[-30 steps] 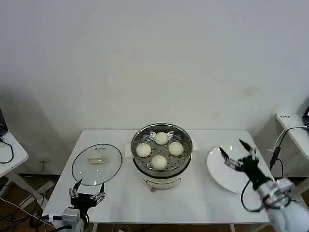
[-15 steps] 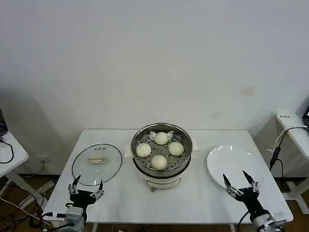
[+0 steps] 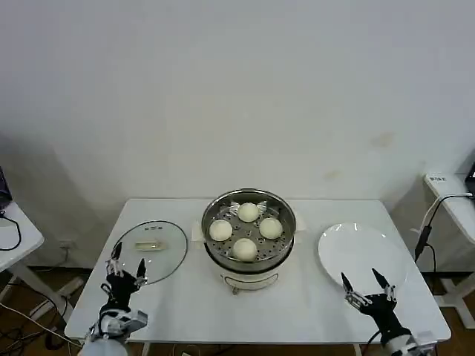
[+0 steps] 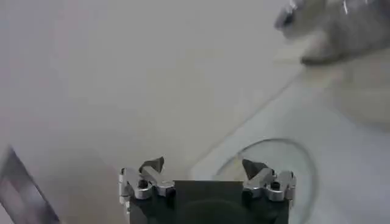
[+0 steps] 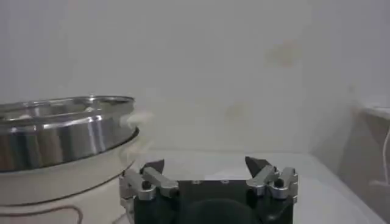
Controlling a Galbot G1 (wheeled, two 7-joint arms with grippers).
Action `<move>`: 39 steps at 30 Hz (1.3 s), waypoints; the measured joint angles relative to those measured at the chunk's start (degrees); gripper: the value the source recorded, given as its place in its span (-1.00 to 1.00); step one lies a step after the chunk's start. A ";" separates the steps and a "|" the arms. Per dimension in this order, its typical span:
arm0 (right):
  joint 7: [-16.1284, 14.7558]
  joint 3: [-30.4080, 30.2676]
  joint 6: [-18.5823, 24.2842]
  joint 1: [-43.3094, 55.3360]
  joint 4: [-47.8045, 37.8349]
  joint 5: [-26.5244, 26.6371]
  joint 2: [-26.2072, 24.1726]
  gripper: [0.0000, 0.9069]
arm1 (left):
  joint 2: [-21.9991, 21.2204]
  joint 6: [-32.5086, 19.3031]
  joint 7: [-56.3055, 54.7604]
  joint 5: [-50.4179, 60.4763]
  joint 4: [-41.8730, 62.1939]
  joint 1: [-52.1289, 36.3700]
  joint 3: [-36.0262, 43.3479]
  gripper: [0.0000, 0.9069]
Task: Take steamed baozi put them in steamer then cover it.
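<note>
The glass disc [image 3: 165,261] is lying flat and is too wide for the fingers. I will next grab the lid by its cream bar handle [image 3: 149,246] with my left gripper.
Several cream-white steamed baozi [image 3: 246,230] lie in the perforated basket of the steel steamer [image 3: 249,260], which stands mid-table on a cream base [image 5: 55,181]. The cover [image 3: 148,251], a clear glass lid with a cream bar handle, rests flat on the table to the steamer's left, and its rim [image 4: 268,159] shows in the left wrist view. My left gripper [image 3: 126,263] stands open at the lid's near edge, holding nothing [image 4: 203,168]. My right gripper [image 3: 367,285] is open and empty at the table's front right, below the plate [image 5: 205,166].
A bare white plate [image 3: 359,256] lies right of the steamer. A white wall stands close behind the table. Side tables with cables flank the table at the far left [image 3: 15,237] and far right [image 3: 449,200].
My right gripper dropped from over the plate to the table's front edge. My left gripper rose and turned toward the lid's near edge.
</note>
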 measured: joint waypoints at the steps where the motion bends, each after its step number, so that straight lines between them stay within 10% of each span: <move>1: 0.01 -0.01 -0.01 -0.10 0.15 -0.08 0.02 1.00 | 0.35 -0.58 -0.06 1.71 1.21 -0.80 0.31 1.00; 39: -0.32 0.17 0.21 -0.03 -0.21 -2.12 1.84 1.00 | 1.19 -4.46 -1.27 27.50 26.93 -19.37 3.53 1.00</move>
